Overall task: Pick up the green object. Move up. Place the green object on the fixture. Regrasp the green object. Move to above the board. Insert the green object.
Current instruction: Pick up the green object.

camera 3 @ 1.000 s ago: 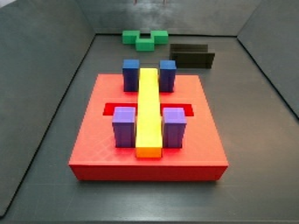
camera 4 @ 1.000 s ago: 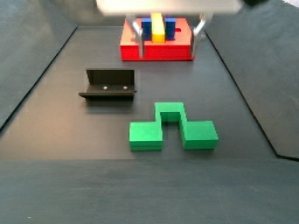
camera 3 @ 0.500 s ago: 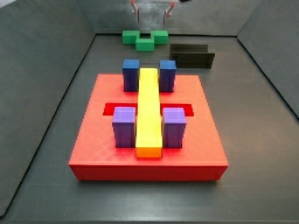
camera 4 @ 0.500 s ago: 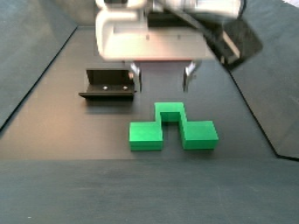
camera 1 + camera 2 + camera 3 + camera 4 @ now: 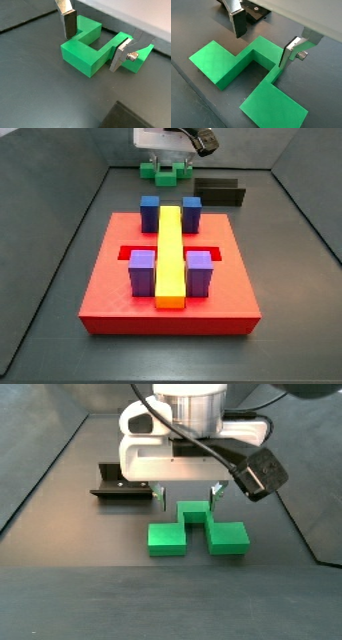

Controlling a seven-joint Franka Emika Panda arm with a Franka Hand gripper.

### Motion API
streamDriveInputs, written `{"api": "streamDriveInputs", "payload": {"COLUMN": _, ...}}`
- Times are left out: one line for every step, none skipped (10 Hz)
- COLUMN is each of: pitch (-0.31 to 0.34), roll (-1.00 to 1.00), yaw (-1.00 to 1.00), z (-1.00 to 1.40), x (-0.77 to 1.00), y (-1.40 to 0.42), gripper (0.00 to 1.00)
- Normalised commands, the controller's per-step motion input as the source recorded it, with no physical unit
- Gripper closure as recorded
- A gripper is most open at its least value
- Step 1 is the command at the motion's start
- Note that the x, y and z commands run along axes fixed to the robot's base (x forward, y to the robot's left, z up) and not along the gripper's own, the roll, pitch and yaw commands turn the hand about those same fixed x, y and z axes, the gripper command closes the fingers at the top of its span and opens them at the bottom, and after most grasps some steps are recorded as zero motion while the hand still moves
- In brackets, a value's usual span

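My gripper grabs the green object by its middle section (image 5: 166, 178) (image 5: 93, 52) next, to set it on the fixture for regrasping.
The green object (image 5: 197, 532) lies flat on the dark floor, its middle jutting toward the red board. My gripper (image 5: 189, 496) is open and low over it, with one finger on each side of the middle. In both wrist views the silver fingers (image 5: 67, 22) (image 5: 292, 51) stand just clear of the green object (image 5: 83, 55) (image 5: 264, 52), nothing pinched between them. In a side view the gripper (image 5: 167, 163) hangs over the green object (image 5: 166, 174) at the far end, beyond the red board (image 5: 107, 278).
The board carries a long yellow bar (image 5: 170, 253), two blue blocks (image 5: 150, 210) and two purple blocks (image 5: 142, 271). The fixture (image 5: 221, 194) stands beside the green object, and shows close behind one finger (image 5: 254, 12). Sloped dark walls (image 5: 60, 258) enclose the floor.
The gripper has come down from above, open, until its fingers straddle the green object's middle. The green object, fixture and board have not moved.
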Motion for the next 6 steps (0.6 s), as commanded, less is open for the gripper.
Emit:
{"api": "streamDriveInputs", "payload": {"pitch": 0.031, "roll": -0.12, "yaw": -0.24, "z": 0.05, "x": -0.09, "y": 0.10, "gripper": 0.00}}
{"api": "streamDriveInputs", "payload": {"pitch": 0.000, "roll": -0.08, "yaw": -0.23, "z": 0.00, "x": -0.12, "y": 0.00, "gripper": 0.00}}
{"api": "streamDriveInputs", "payload": {"pitch": 0.000, "roll": 0.00, "yaw": -0.11, "z": -0.19, "x": -0.09, "y": 0.00, "gripper": 0.00}}
{"api": "streamDriveInputs", "payload": {"pitch": 0.000, "roll": 0.00, "yaw": 0.00, "z": -0.30, "x": -0.05, "y": 0.00, "gripper": 0.00}}
{"api": "streamDriveInputs", "payload": {"pitch": 0.000, "roll": 0.00, "yaw": 0.00, "z": -0.28, "x": -0.01, "y": 0.00, "gripper": 0.00}}
{"api": "streamDriveInputs", "payload": {"pitch": 0.000, "roll": 0.00, "yaw": 0.00, "z": -0.29, "x": 0.00, "y": 0.00, "gripper": 0.00}}
